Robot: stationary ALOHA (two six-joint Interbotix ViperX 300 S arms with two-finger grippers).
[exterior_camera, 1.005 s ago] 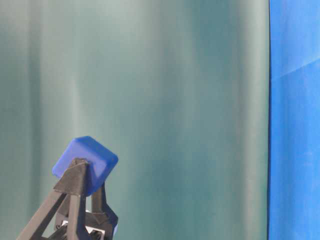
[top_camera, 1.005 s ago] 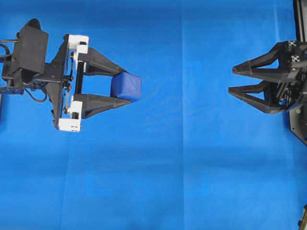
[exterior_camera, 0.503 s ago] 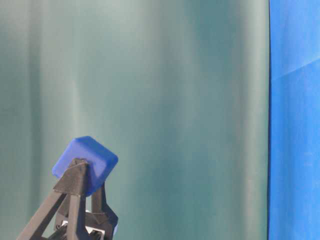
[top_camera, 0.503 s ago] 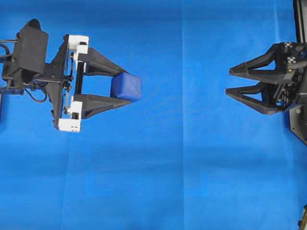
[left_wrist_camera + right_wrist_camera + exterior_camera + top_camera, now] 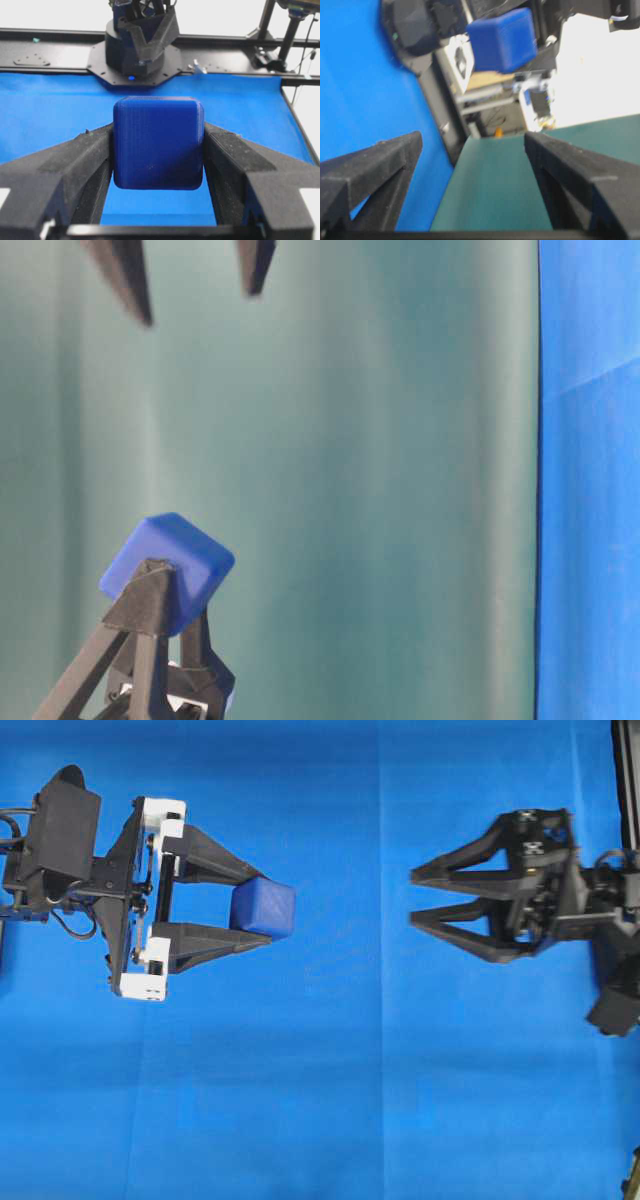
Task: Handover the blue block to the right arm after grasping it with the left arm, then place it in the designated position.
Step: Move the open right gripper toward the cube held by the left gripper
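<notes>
The right gripper grips the blue block by its loose end (image 5: 284, 910) next, since the left gripper's fingers cover the other end.
The blue block (image 5: 264, 908) is pinched between the two black fingers of my left gripper (image 5: 262, 909), held up off the blue cloth (image 5: 300, 1100). In the left wrist view the blue block (image 5: 158, 143) fills the gap between the fingers (image 5: 75, 160). The table-level view shows the blue block (image 5: 170, 568) atop the left fingers. My right gripper (image 5: 413, 895) stands open, its tips pointing left toward the block with a wide gap of cloth between. In the right wrist view the blue block (image 5: 503, 40) sits far ahead, beyond the open right gripper (image 5: 470, 140).
Blue cloth covers the whole table. A dark green backdrop (image 5: 360, 480) fills the table-level view, with the right fingertips (image 5: 255, 265) entering at the top. The right arm's black base (image 5: 137, 50) stands at the table's far edge.
My right gripper has swung left toward the block and rolled, still open. Its fingertips have come into the table-level view. The left gripper holds the block almost still.
</notes>
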